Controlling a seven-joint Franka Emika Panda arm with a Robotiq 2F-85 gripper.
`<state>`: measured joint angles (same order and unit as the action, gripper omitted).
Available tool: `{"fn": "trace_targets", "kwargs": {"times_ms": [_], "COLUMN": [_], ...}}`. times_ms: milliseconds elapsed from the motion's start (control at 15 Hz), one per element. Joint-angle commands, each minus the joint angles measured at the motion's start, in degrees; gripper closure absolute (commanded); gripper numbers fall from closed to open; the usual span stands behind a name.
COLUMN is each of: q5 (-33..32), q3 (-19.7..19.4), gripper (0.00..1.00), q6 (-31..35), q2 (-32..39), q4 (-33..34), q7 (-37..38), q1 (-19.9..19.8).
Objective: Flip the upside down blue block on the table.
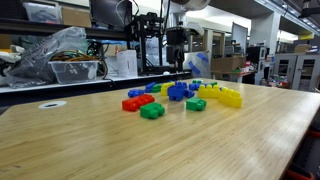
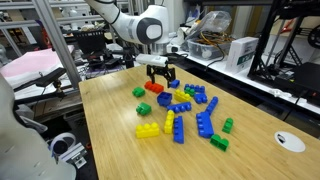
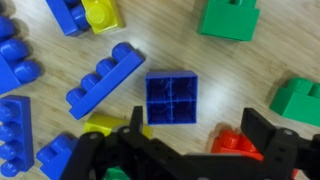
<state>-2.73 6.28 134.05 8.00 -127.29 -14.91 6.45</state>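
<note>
Next, my gripper grabs the blue block (image 3: 171, 98) across two opposite outer sides of the block. The block's other sides stay free to turn and flip it.
The blue block (image 3: 171, 98) lies upside down on the wooden table (image 3: 200, 60), its hollow underside with a cross rib facing up. My gripper (image 3: 198, 128) is open and empty above the table. The block sits between the two fingers, below the jaws. A red brick (image 3: 235, 143) lies between the fingers near the right one. In both exterior views the gripper (image 1: 176, 60) (image 2: 158, 72) hangs over the far side of the brick cluster, above the blue block (image 2: 164, 99).
Long blue bricks (image 3: 105, 80), a yellow brick (image 3: 103, 13) and green bricks (image 3: 230, 18) lie around the block. More red (image 1: 138, 101), green (image 1: 152, 111) and yellow (image 1: 225, 96) bricks are scattered. A white disc (image 2: 290, 141) lies apart on the table. Shelves stand behind.
</note>
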Motion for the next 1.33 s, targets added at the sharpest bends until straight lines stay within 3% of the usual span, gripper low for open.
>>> {"fn": "trace_targets", "kwargs": {"times_ms": [0,533,1267], "q5": [-2.63,-7.25,-7.46], "q3": [0.57,-0.09,-0.27], "gripper": [0.0,0.0,0.0], "q6": [-1.86,-4.7,-8.04], "q2": [4.63,15.13,17.41], "q4": [5.13,13.04,15.35], "q7": [1.14,1.84,3.53], "q1": [0.61,1.32,1.28]}}
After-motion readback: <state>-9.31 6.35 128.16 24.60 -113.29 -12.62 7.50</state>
